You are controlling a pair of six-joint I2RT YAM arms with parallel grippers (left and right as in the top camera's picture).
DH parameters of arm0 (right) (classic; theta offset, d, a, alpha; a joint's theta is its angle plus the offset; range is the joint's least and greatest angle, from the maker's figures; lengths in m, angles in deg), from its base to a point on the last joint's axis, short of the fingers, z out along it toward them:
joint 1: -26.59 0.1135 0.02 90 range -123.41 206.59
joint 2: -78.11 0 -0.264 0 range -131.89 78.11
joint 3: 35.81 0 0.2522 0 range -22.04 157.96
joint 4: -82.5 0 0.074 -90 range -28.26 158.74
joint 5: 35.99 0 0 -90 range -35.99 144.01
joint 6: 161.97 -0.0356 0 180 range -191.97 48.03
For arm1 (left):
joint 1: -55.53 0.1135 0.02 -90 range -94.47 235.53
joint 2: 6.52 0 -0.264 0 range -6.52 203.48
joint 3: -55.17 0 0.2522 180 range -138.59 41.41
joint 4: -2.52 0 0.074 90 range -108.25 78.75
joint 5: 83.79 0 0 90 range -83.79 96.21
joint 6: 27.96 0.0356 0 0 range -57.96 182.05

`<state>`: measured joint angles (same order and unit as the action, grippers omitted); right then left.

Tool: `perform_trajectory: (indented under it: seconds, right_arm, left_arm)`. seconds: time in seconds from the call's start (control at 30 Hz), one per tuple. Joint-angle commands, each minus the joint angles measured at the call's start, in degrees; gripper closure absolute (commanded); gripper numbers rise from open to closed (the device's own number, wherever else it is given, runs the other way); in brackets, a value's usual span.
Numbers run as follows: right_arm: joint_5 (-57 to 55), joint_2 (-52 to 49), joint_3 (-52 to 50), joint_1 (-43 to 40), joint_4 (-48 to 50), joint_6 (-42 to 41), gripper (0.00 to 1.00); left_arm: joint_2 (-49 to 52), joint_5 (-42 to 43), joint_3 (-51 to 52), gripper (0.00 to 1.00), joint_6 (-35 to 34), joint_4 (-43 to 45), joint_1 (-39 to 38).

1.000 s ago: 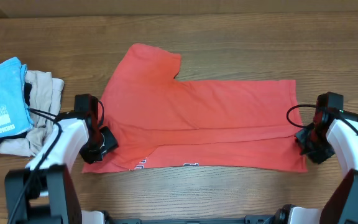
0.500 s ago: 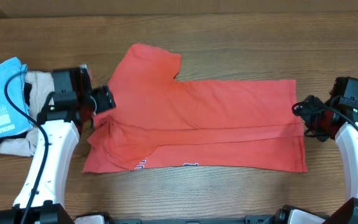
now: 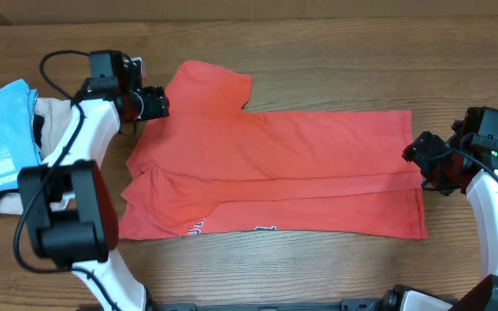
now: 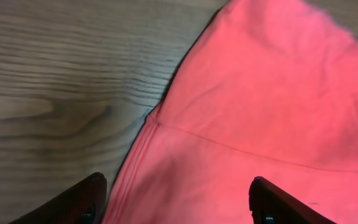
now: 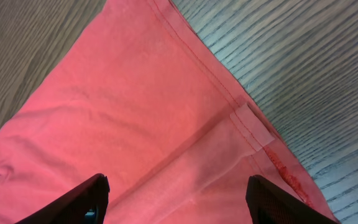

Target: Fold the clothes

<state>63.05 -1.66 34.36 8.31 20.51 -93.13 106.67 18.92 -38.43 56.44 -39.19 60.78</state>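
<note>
The robot's right gripper should next pick up the T-shirt's far hem corner (image 3: 406, 116) (image 5: 134, 6), so that the T-shirt's far long edge can be folded toward its near edge.
The coral-red T-shirt (image 3: 275, 173) lies flat across the table, its near long edge folded over, with white lettering peeking out at the near edge. One sleeve points to the far left. My left gripper (image 3: 156, 103) is open and empty at the shirt's far left edge by the sleeve; the left wrist view shows the sleeve seam (image 4: 229, 146) between the fingers (image 4: 176, 199). My right gripper (image 3: 415, 151) is open and empty at the shirt's right hem; the right wrist view shows the folded hem corner (image 5: 250, 127) above the fingers (image 5: 176, 199).
A light blue printed tee (image 3: 3, 138) lies on a beige garment (image 3: 59, 125) at the table's left edge, just left of my left arm. Bare wooden table (image 3: 361, 60) lies beyond the shirt.
My left gripper has let go of the near left corner and moved to the far left, up to the sleeve. My right gripper has moved from the near right corner up along the hem.
</note>
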Motion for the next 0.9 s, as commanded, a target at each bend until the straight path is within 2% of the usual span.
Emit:
perform_trajectory:
  seconds: [0.0,0.3,0.67,0.73,0.8,0.87]
  right_arm:
    - [0.5,0.9,1.2,-0.1,0.0,0.4,0.25]
    - [0.5,0.9,1.2,-0.1,0.0,0.4,0.26]
    - [0.5,0.9,1.2,-0.1,0.0,0.4,0.27]
    - [0.5,0.9,1.2,-0.1,0.0,0.4,0.27]
    - [0.5,0.9,1.2,-0.1,0.0,0.4,0.28]
    - [0.5,0.9,1.2,-0.1,0.3,0.4,0.28]
  left_arm:
    - [3.6,3.7,-2.5,0.24,1.6,1.6,0.0]
    - [10.3,3.8,-2.5,0.24,1.6,3.6,-0.1]
    - [10.9,3.9,-2.5,0.25,1.6,6.2,-0.1]
    - [10.9,3.9,-2.5,0.31,1.5,6.0,-0.2]
    - [10.9,3.9,-2.5,0.47,1.3,5.5,-0.5]
    - [11.1,3.9,-2.5,0.55,1.1,5.4,-1.0]
